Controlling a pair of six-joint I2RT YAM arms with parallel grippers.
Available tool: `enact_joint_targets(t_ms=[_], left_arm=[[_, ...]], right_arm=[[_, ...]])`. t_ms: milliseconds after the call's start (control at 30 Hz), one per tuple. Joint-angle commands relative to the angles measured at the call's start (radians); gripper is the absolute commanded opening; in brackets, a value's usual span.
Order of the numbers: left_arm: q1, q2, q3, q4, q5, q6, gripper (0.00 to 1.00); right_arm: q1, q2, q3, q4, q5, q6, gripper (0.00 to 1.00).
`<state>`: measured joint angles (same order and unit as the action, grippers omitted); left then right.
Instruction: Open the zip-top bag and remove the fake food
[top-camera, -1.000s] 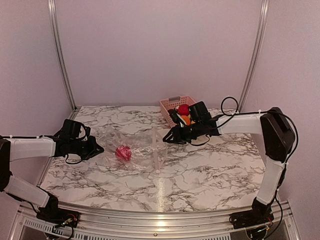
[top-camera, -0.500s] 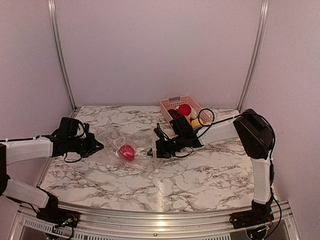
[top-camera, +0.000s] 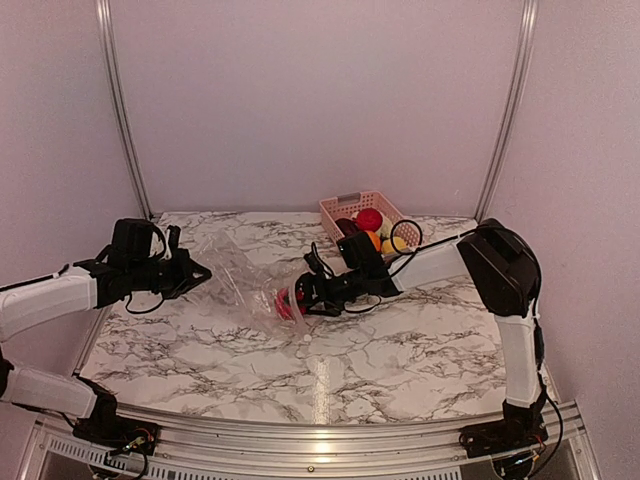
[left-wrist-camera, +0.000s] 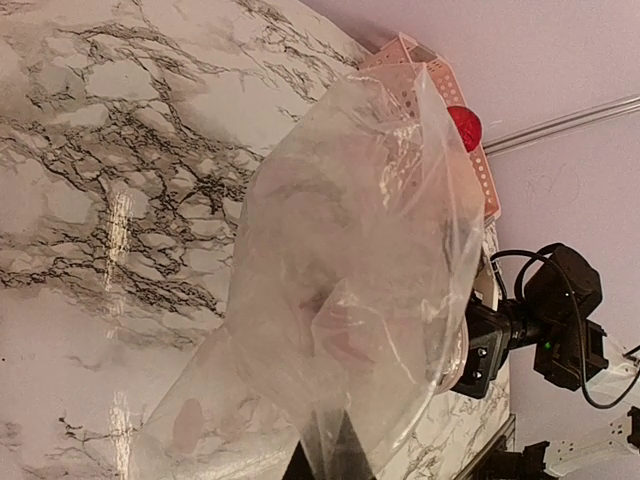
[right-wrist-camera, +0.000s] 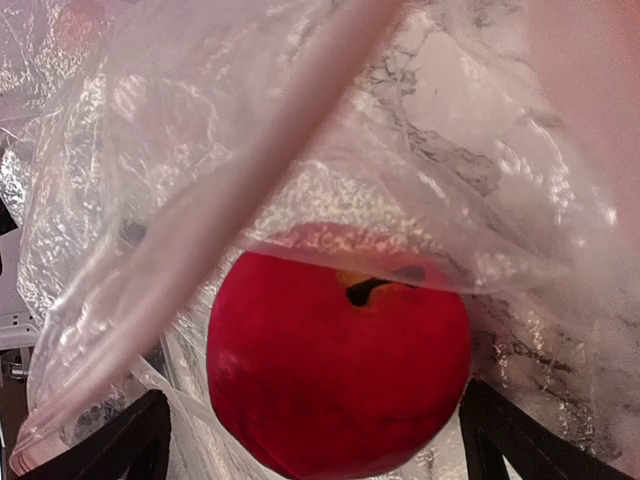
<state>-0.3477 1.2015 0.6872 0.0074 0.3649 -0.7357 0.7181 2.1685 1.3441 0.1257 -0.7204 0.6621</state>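
My right gripper grabs the red apple across its opposite sides at the bag's opening next, to remove the apple freely.
The clear zip-top bag lies stretched across the left half of the marble table. My left gripper is shut on its closed end and holds that end up off the table; in the left wrist view the crinkled bag rises from the fingers. One piece of fake food, a red apple, sits at the bag's mouth. My right gripper is open at that mouth. In the right wrist view the apple lies between the spread fingers, partly under the plastic and its zip strip.
A pink basket with round holes stands at the back right, holding a red fruit, an orange piece and a yellow one. The right arm's cable loops beside it. Metal rails and pink walls border the table.
My right gripper swung left from the basket to the bag's mouth and opened wide. My left gripper lifted the bag's closed end, and the apple shifted right towards the mouth.
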Motion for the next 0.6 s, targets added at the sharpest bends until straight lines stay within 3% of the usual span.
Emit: enact_joint_targets(t_ms=[0,367,567], left_arm=[[-0.034,-0.002,0.036,-0.047,0.011,0.026,0.0],[-0.071,0.038,0.049,-0.047,-0.007,0.039,0.0],[-0.073,0.042,0.051,-0.047,-0.007,0.042,0.0]], right_arm=[[0.003,0.001,0.025,-0.011,0.024,-0.018,0.99],[0.015,0.031,0.151,-0.289,0.249,-0.117,0.95],[0.055,0.064,0.263,-0.401,0.341,-0.202,0.98]])
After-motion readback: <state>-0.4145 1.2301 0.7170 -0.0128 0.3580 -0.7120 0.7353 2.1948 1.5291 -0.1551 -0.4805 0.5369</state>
